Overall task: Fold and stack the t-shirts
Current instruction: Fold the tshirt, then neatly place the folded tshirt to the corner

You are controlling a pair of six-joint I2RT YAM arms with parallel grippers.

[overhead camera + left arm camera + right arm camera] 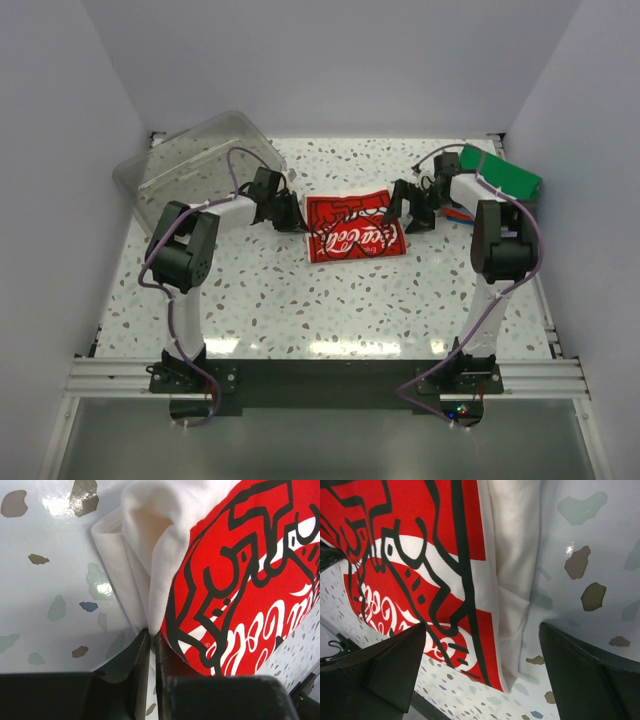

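The robot's right gripper next needs to grab the cream-white t-shirt by its folded edge nearest the green t-shirt, layers together, so the t-shirt stays folded for stacking.
The cream-white t-shirt (350,228) lies folded at the table's middle, its red-and-white script print facing up. My left gripper (292,216) is at its left edge, shut on a pinch of the cream cloth (150,600). My right gripper (400,216) is at the shirt's right edge, open, its fingers (395,665) apart on either side of the folded cream edge (512,580), not holding it. A folded green t-shirt (500,175) lies at the back right on top of other folded shirts, mostly hidden.
A clear plastic tub (195,165) leans tilted at the back left. White walls close in the table on three sides. The speckled tabletop (330,300) stretches toward the arm bases.
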